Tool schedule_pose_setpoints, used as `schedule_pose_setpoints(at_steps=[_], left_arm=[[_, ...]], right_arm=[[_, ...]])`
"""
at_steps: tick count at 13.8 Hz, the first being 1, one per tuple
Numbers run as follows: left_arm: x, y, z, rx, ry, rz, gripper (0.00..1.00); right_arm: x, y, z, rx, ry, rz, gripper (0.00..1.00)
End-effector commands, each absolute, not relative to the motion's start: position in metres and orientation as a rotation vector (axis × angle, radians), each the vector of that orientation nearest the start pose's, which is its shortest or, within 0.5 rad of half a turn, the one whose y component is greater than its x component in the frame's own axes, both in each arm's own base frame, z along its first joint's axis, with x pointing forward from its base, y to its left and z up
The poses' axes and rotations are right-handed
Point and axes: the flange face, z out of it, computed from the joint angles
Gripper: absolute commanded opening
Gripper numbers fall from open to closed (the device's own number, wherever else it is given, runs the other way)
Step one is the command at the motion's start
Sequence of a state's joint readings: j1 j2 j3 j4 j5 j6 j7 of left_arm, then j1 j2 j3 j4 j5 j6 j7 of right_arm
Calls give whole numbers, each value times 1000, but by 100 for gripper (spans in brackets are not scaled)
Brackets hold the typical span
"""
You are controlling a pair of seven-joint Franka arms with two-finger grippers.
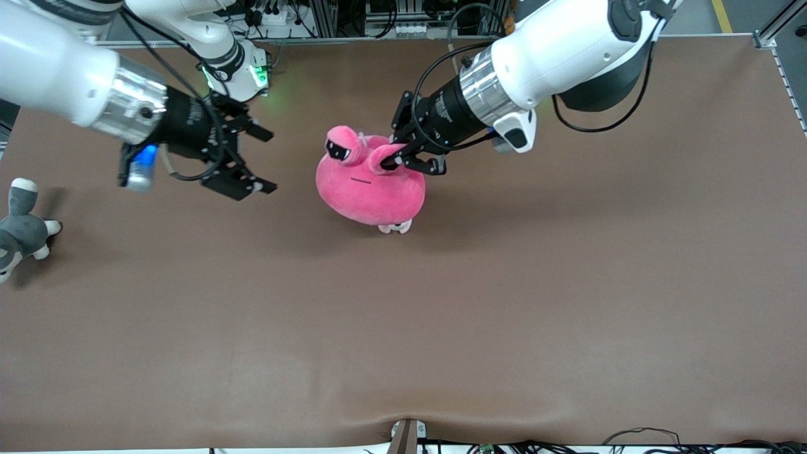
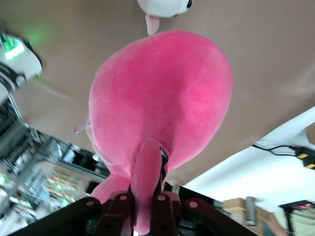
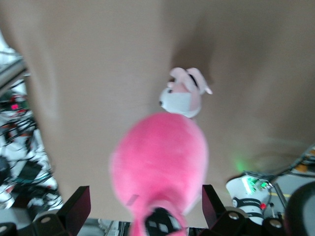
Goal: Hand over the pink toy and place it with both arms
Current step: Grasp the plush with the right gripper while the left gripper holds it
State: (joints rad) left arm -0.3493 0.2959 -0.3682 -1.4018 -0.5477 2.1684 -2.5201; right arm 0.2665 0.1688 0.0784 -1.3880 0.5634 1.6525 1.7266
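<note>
The pink toy has to be taken over for placing, so next I need to grab it with my right gripper by its free eye stalk (image 1: 342, 144).
The pink toy (image 1: 369, 189) hangs by one eye stalk from my left gripper (image 1: 396, 161), which is shut on that stalk. In the left wrist view the stalk runs between the fingers (image 2: 162, 206) and the toy's round body (image 2: 162, 98) hangs below my left gripper (image 2: 142, 201). My right gripper (image 1: 270, 161) is open and empty, level with the toy at the right arm's end of it, a short gap away. In the right wrist view the toy (image 3: 157, 157) shows between the spread fingers (image 3: 76, 206) of my right gripper (image 3: 145, 209).
A small pale pink-and-white dog plush (image 1: 396, 227) lies on the brown table (image 1: 504, 284) just under the pink toy; it also shows in the left wrist view (image 2: 162, 7) and the right wrist view (image 3: 184, 93). A grey-and-white plush (image 1: 19, 230) lies at the right arm's end.
</note>
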Motion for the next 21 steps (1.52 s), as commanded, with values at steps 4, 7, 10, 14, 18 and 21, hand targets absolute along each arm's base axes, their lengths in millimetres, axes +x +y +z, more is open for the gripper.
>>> schedule_pose_setpoints(at_steps=[4, 7, 10, 14, 18, 21], left_arm=[[551, -452, 583, 1013, 2343, -968, 0], [548, -457, 580, 1024, 2343, -968, 0], [540, -466, 579, 1057, 2338, -952, 0], [533, -473, 580, 1082, 2331, -944, 0], [531, -472, 586, 1079, 2331, -945, 0], [530, -471, 588, 1082, 2331, -943, 0]], right_arm=[[540, 311, 621, -1964, 1984, 686, 100], [549, 324, 630, -1846, 2028, 470, 100], [537, 356, 619, -1996, 1986, 212, 100], [532, 374, 615, -1929, 2051, 125, 0], [542, 355, 615, -1918, 2090, 95, 0], [546, 347, 619, -1918, 2095, 31, 0]])
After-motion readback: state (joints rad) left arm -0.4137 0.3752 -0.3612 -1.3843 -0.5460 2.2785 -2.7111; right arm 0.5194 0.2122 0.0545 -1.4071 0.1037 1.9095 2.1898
